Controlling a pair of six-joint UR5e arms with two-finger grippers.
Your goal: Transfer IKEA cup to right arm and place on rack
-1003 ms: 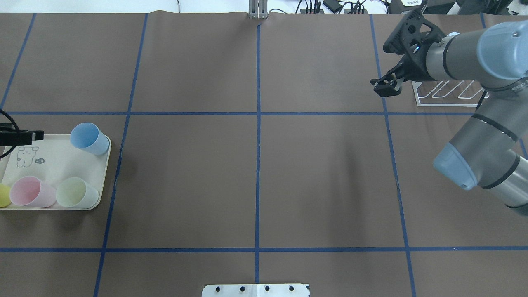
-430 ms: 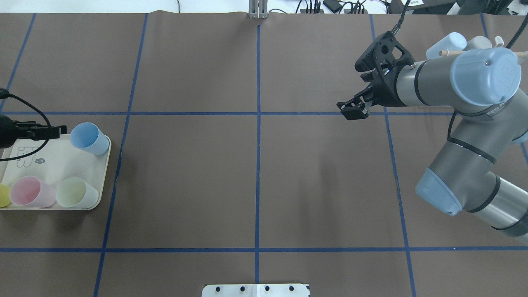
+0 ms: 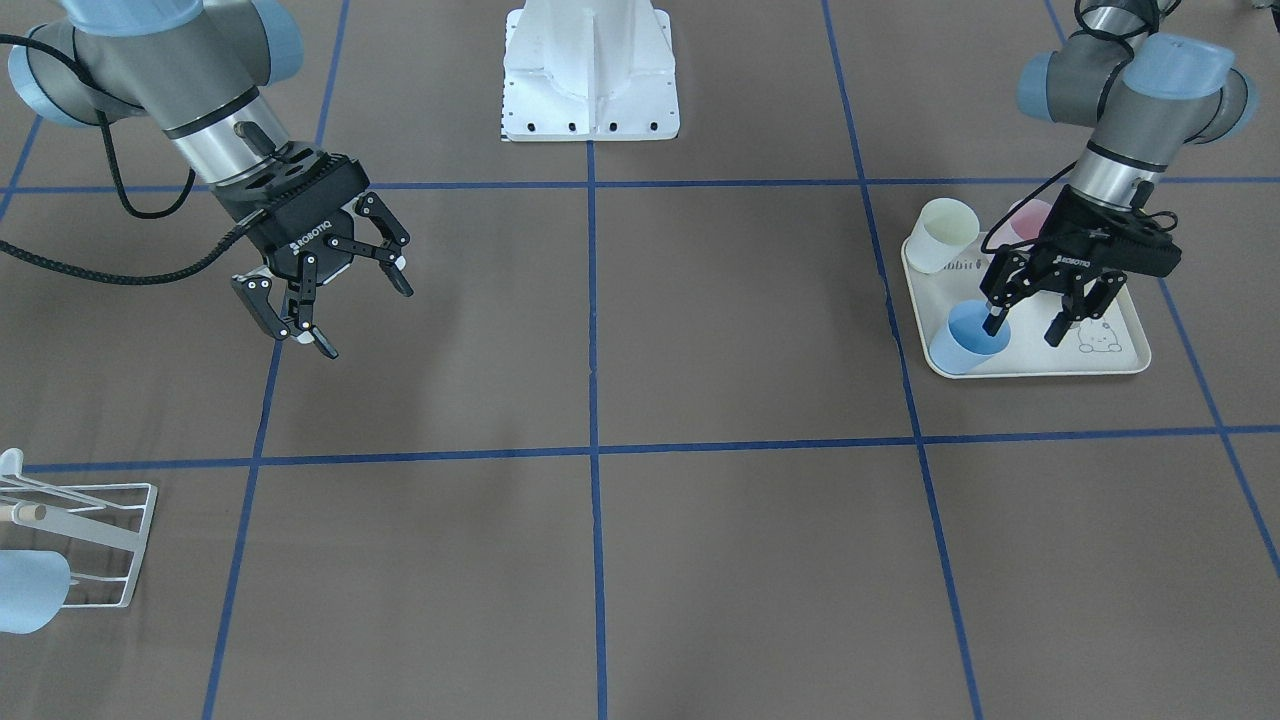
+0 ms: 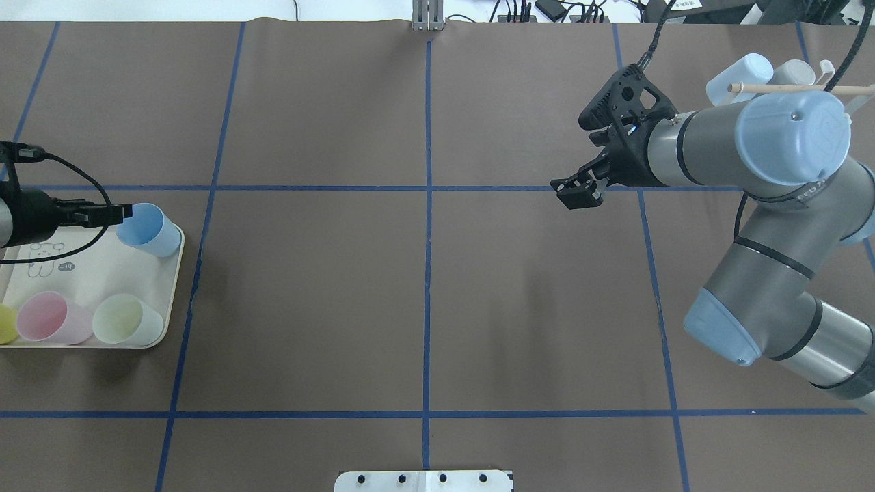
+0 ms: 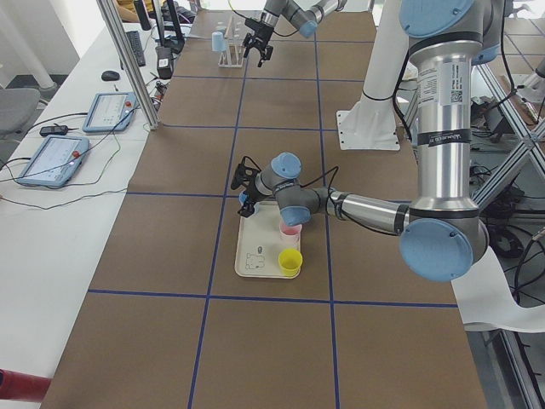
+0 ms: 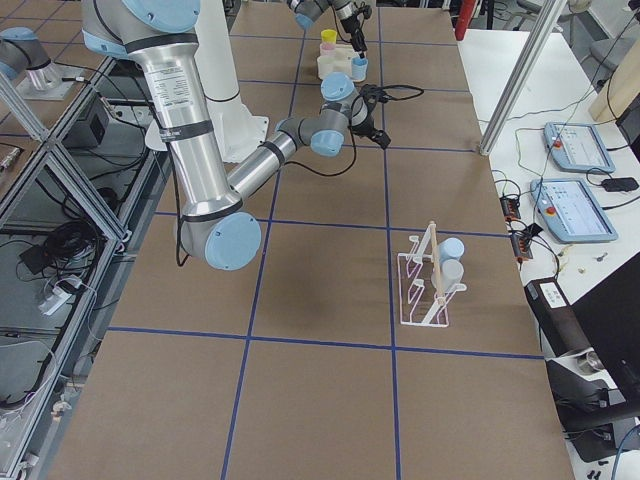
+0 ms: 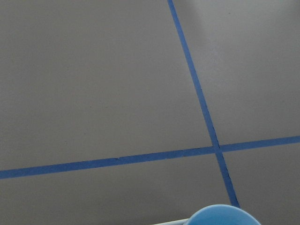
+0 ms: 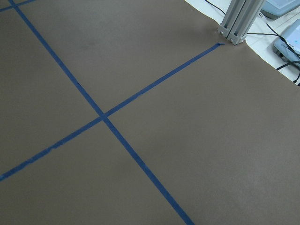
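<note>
I next need to grab the blue cup by its rim (image 3: 981,310) (image 7: 220,207) with my left gripper, to pass it to my right arm.
A light blue cup (image 4: 149,229) stands on the far right corner of a cream tray (image 4: 102,273); its rim shows at the bottom of the left wrist view (image 7: 220,216). My left gripper (image 3: 1022,330) is open low over that cup (image 3: 962,345). One finger lies over the cup's mouth, the other over the tray beside it. My right gripper (image 3: 345,315) hangs open and empty above the table (image 4: 577,193), well left of the white wire rack (image 6: 430,280). In the overhead view the arm hides most of the rack; its wooden rod (image 4: 786,88) shows.
Pink (image 4: 49,316), pale green (image 4: 126,319) and yellow (image 4: 5,323) cups also stand on the tray. A blue cup (image 4: 738,75) and a white cup (image 4: 796,70) sit on the rack. Blue tape lines cross the brown table.
My right arm swung left, away from the rack toward the table's middle. My left gripper came in from the left edge up to the blue cup.
</note>
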